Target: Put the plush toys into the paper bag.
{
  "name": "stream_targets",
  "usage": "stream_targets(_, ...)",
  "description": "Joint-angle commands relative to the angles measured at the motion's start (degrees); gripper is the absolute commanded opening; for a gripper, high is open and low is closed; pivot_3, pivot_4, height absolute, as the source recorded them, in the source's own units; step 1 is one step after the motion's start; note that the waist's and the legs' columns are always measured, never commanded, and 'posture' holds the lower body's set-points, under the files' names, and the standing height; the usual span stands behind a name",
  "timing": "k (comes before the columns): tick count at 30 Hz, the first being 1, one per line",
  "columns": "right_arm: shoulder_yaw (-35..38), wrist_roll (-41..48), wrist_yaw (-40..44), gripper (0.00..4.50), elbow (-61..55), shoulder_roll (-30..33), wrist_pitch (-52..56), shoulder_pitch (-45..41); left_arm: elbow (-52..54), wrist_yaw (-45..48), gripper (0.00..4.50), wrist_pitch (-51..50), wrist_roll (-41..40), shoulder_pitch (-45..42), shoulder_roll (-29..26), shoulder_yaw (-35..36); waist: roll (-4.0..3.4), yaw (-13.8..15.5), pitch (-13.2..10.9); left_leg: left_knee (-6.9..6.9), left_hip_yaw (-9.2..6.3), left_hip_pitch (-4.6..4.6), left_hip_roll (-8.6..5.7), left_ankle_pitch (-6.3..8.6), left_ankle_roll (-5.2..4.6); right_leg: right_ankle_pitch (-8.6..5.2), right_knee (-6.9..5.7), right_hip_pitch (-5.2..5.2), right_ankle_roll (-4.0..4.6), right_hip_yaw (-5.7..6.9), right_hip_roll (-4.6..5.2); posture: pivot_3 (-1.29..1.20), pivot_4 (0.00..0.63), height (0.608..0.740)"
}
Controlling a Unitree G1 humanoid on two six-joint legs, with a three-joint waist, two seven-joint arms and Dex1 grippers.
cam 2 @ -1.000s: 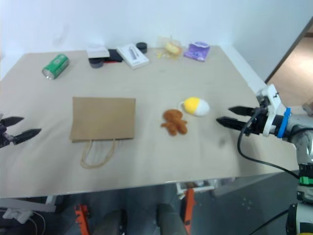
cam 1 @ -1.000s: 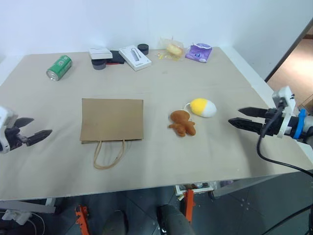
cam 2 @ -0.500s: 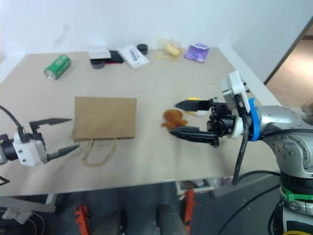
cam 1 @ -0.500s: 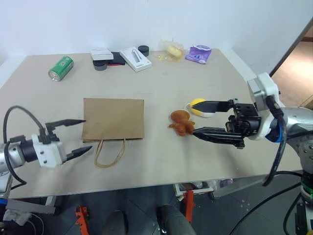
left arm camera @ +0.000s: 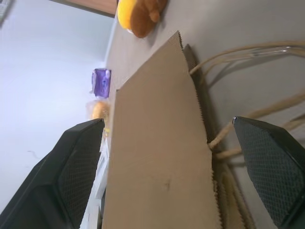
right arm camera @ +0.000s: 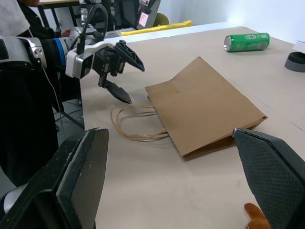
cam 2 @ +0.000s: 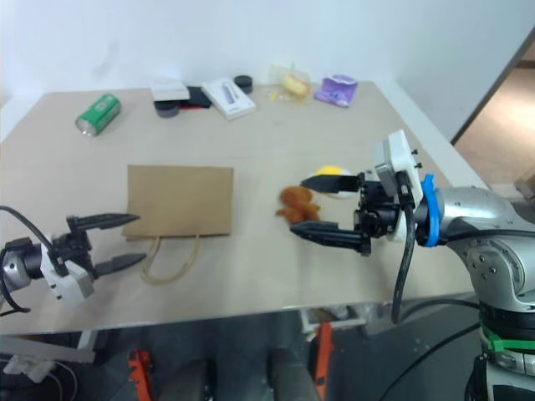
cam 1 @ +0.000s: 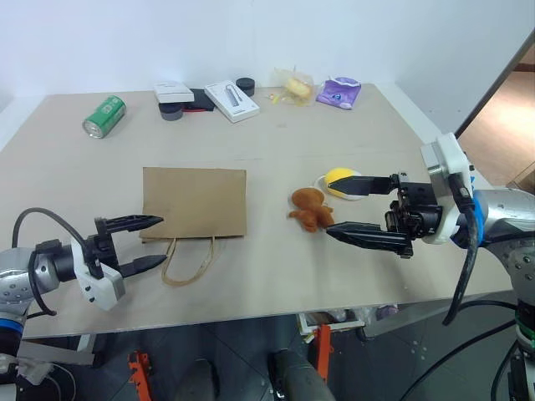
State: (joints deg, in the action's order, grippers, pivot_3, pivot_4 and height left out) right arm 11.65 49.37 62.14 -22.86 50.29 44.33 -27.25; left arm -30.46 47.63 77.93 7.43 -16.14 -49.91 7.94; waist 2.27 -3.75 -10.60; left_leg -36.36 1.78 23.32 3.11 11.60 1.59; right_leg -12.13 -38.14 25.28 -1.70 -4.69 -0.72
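Observation:
My left fingertips stop short and face the bag's edge [cam 1: 194,237], so it isn't time to close yet. My left gripper should first lower about 3 cm and move about 4 cm toward the paper bag's handle [cam 1: 185,283], then close on the handle.
The brown paper bag [cam 1: 194,203] lies flat on the table, its loop handles [cam 1: 185,261] toward the near edge. My left gripper [cam 1: 159,241] is open at the bag's near-left corner, beside the handles, holding nothing. To the bag's right lie the plush toys: the brown gingerbread figure [cam 1: 310,209] and, behind it, the yellow-and-white egg [cam 1: 338,176]. My right gripper [cam 1: 332,207] is open and points left at them, one finger crossing in front of the egg, the other just below the gingerbread figure. The right wrist view looks over the bag [right arm camera: 205,107] to the left gripper [right arm camera: 133,85].
Along the table's far edge lie a green can [cam 1: 102,115], white boxes [cam 1: 230,98] with small black items, a yellow item in clear wrapper [cam 1: 295,85] and a purple packet [cam 1: 339,89]. The table's near edge runs just below the left gripper.
Both arms have swung in from the table's sides: the left gripper to the bag's handles, rolling its wrist, and the right gripper to the toys. Both stay open.

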Motion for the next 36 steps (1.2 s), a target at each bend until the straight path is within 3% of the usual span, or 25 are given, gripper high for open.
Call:
stream_targets(1, 1.2, 0.3, -0.3, 4.5, -1.7, 0.9, -1.1, -0.2, -0.6, -3.9, 4.46, 1.7, 2.9, 0.1, -1.3, -0.8, 0.0, 0.0, 0.0, 0.0, 0.0, 0.01, 0.0, 0.0, 0.0, 0.0, 0.0, 0.0, 0.0, 0.01, 0.0, 0.0, 0.15, 0.74)
stream_targets(15, 1.2, 0.8, -1.2, 4.5, -1.8, 0.6, -0.9, 0.0, -3.2, -14.1, 4.46, 1.1, 8.1, -1.3, -4.5, -2.2, 0.0, 0.0, 0.0, 0.0, 0.01, 0.01, 0.01, 0.0, 0.0, 0.01, 0.0, 0.0, -0.01, 0.02, 0.02, 0.0, 0.15, 0.74)
stream_targets(27, 1.1, 1.2, -2.1, 4.5, -2.1, 0.5, -0.5, -0.8, -2.3, -19.3, 4.46, -0.1, 13.4, -2.3, -4.0, -6.4, 0.0, 0.0, 0.0, 0.0, 0.03, 0.01, 0.01, 0.0, 0.0, 0.03, 0.0, 0.0, -0.01, 0.02, 0.02, 0.0, 0.15, 0.74)
stream_targets(33, 0.8, 2.1, -3.9, 4.5, -2.7, -0.5, -0.2, -1.5, -0.4, -19.8, 4.46, -1.5, 11.6, -3.7, -1.4, -11.8, 0.01, 0.0, 0.0, 0.0, 0.07, 0.0, 0.0, 0.0, 0.0, 0.04, 0.0, -0.01, -0.04, 0.0, 0.04, 0.0, 0.15, 0.74)
stream_targets(36, 0.7, 2.5, -4.4, 4.5, -2.9, -0.4, -0.1, -1.6, -0.1, -19.5, 3.17, -2.9, 10.0, -4.4, -1.1, -13.8, 0.02, 0.0, 0.0, 0.0, 0.06, 0.01, -0.01, 0.0, 0.0, 0.05, 0.0, -0.01, -0.05, 0.0, 0.04, 0.0, 0.15, 0.74)
